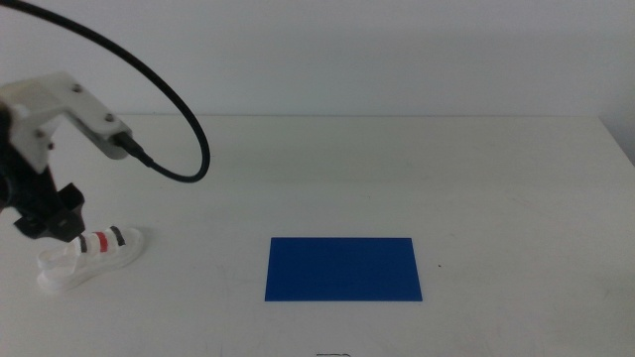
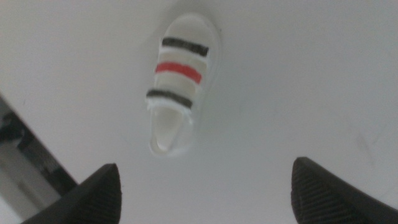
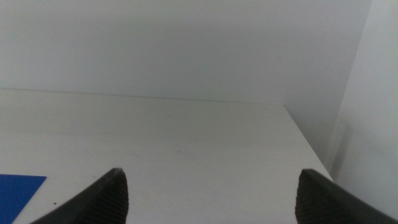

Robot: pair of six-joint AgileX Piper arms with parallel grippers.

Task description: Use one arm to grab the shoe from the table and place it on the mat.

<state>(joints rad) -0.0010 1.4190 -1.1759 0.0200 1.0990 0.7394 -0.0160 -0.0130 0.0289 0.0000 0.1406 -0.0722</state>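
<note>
I should grab the shoe across the red middle strap [image 1: 102,242] with my left gripper next. The shoe is long, with toe and heel [image 1: 131,240] reaching out both ways.
The shoe [image 1: 89,258] is a small white sandal with black, red and black straps, lying on the white table [image 1: 397,178] at the front left. The left arm [image 1: 60,109] comes in from the left, and its gripper [image 1: 55,213] hangs open just above and behind the shoe's heel end. In the left wrist view the shoe [image 2: 180,81] lies ahead of the open left gripper [image 2: 205,193], with the jaws wide apart and empty. The dark-blue mat [image 1: 343,269] lies flat at the front centre, to the right of the shoe. The right gripper [image 3: 211,196] is open and empty, out of the middle view.
The table's far edge meets a pale wall. The table's right edge [image 3: 305,143] and a corner of the mat [image 3: 18,193] show in the right wrist view. A black cable [image 1: 169,99] loops above the left arm. A dark strip [image 2: 25,149] borders the table in the left wrist view.
</note>
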